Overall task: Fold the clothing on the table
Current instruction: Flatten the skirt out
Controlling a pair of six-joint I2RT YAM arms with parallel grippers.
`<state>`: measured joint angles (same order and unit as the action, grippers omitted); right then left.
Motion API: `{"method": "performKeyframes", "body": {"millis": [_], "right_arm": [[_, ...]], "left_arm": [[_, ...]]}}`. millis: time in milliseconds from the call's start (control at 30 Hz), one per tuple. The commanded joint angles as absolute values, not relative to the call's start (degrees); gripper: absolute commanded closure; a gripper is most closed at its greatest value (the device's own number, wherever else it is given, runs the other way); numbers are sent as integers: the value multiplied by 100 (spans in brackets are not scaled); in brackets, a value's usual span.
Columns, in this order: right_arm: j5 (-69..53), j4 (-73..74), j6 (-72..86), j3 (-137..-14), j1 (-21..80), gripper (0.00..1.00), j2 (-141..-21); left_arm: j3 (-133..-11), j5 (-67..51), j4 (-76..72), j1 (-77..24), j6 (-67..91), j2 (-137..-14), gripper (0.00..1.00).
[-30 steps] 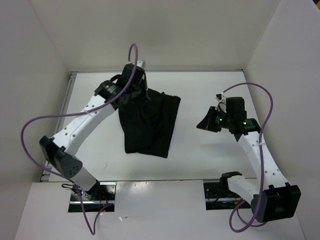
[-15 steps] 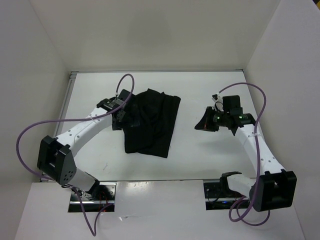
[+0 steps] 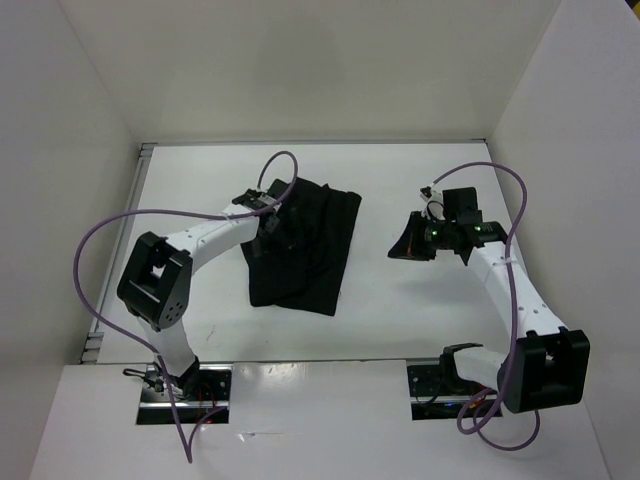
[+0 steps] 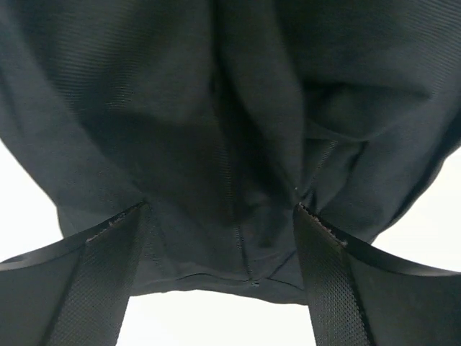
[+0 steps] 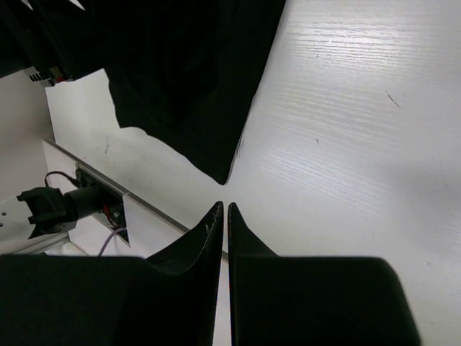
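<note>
The black clothing needs to be spread out for folding, so my left gripper will next grab its rumpled layer near the middle of the cloth.
The clothing lies black and rumpled on the table, left of centre, with a fold along its left side. My left gripper hovers over that left part, open. In the left wrist view its fingers stand wide apart with the clothing filling the space beyond them and nothing clamped, the gripper just above the hem. My right gripper is shut and empty, off to the right of the clothing; the gripper points at its corner over bare table.
White walls close in the table on the left, back and right. Purple cables loop off both arms. The arm bases and their mounting plates sit at the near edge.
My left gripper came down over the clothing and opened wide. The right arm barely moved.
</note>
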<state>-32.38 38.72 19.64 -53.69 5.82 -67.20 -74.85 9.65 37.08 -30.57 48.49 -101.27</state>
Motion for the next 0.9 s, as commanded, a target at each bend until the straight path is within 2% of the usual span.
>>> {"method": "performKeyframes", "body": {"millis": [0, 133, 167, 200, 233, 333, 367, 467, 500, 533, 733, 867], "right_arm": [[-3383, 3893, 1802, -5687, 536, 90, -6776], [-3384, 3894, 1802, -5687, 536, 90, -6776], [-3384, 3894, 1802, -5687, 536, 90, -6776], [-3384, 3894, 1802, -5687, 536, 90, -6776], [-3384, 3894, 1802, -5687, 536, 90, -6776], [-3384, 3894, 1802, -5687, 536, 90, -6776], [-3384, 3894, 1802, -5687, 536, 90, -6776], [-3384, 3946, 1802, -5687, 536, 90, -6724], [-3384, 3946, 1802, -5634, 536, 90, -6724], [-3384, 3946, 1802, -5634, 536, 90, -6654], [-3278, 3894, 1915, -5634, 536, 90, -6530], [-3226, 3789, 2038, -5572, 536, 90, -6417]], "left_arm": [[-7743, 879, 3498, -3103, 5054, -10187, 14], [-7805, 826, 3498, -3103, 5054, -10310, 22], [-7805, 774, 3498, -3103, 5054, -10379, 37], [-7805, 773, 3498, -3103, 5054, -10380, 37], [-7805, 773, 3498, -3103, 5054, -10380, 47], [-7866, 773, 3498, -3103, 5001, -10520, 61], [-7918, 773, 3498, -3155, 5001, -10590, 73], [-7972, 922, 3604, -3155, 4879, -10644, 85], [-8033, 975, 3656, -3155, 4878, -10644, 97], [-8085, 976, 3761, -3155, 4878, -10644, 100], [-8945, 328, 3639, -3567, 4151, -10187, 100], [-10841, -693, 3927, -3752, 3614, -10843, 100]]}}
